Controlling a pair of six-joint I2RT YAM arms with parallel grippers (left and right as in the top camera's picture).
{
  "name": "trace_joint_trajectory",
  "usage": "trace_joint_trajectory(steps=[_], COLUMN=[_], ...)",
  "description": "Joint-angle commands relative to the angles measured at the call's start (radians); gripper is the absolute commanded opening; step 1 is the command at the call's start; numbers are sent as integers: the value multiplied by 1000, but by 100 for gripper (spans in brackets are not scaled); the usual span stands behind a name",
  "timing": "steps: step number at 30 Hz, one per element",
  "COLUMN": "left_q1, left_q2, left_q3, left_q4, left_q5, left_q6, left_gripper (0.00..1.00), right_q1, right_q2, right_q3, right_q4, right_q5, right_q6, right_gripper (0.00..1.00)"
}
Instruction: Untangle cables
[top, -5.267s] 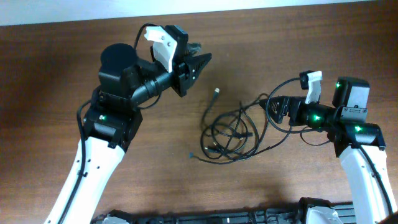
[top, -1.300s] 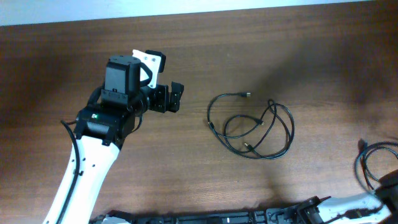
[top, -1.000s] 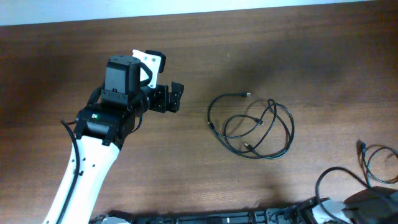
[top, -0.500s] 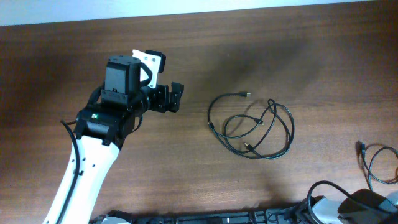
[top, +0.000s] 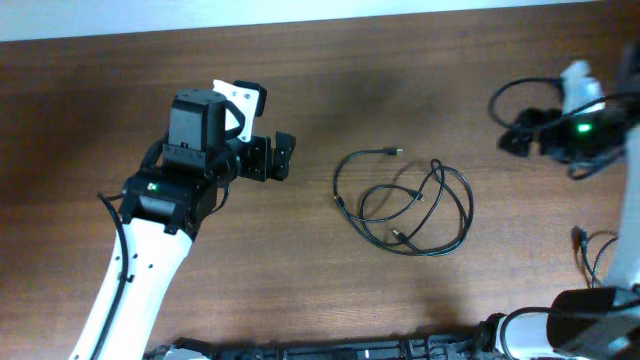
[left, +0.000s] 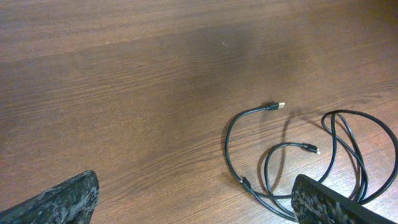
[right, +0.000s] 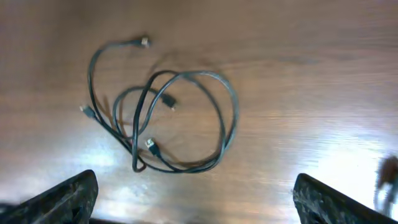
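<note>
The right gripper grabs a cable by its loop's bend (top: 471, 204) (right: 234, 109) next, away from the plug ends. Then it draws the cable free to untangle it.
The cables (top: 336, 185) lie in loose overlapping loops in the middle of the brown table, with small plug ends showing. Another thin black cable (top: 579, 236) lies apart at the right edge, partly behind the right arm. My left gripper (top: 284, 156) hovers left of the loops, open and holding nothing. The left wrist view shows the cables (left: 272, 106) ahead and right of that open gripper (left: 199, 208). My right gripper (top: 520, 138) is blurred at the upper right. In the right wrist view the cables (right: 151, 147) lie beyond the open gripper (right: 202, 205), untouched.
The wooden table (top: 420, 60) carries nothing else. The right arm's own thick black wire (top: 508, 95) loops above its gripper. The arm bases run along the front edge (top: 330, 352).
The right arm has swung up from the bottom right corner to the table's upper right. The left arm and the looped cables have not moved in the last second.
</note>
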Motion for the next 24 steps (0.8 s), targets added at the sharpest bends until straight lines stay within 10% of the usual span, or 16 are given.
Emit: trace_joint_trajectory(steps=[1,10,12,15,24], left_q1=[3,3,3,3,3], left_q2=[-7,-7,-7,-7,-7], left_q3=[7,7,7,7,7], left_q4=[-2,-2,-2,-2,-2], left_q5=[10,10,10,10,10], left_q6=[2,2,2,2,2], left_gripper=[99,99,99,99,99], right_q1=[84,316,352,365,365], right_q2=[9,9,9,8,-174], right_q3=[-149,-547,-589,-592,-479], right_q4=[92,514,560,561,523], right_q5=[-15,-245,-245,-201,-67], right_q6=[47,178,194,230,357], right_gripper=[100,98,75,7,4])
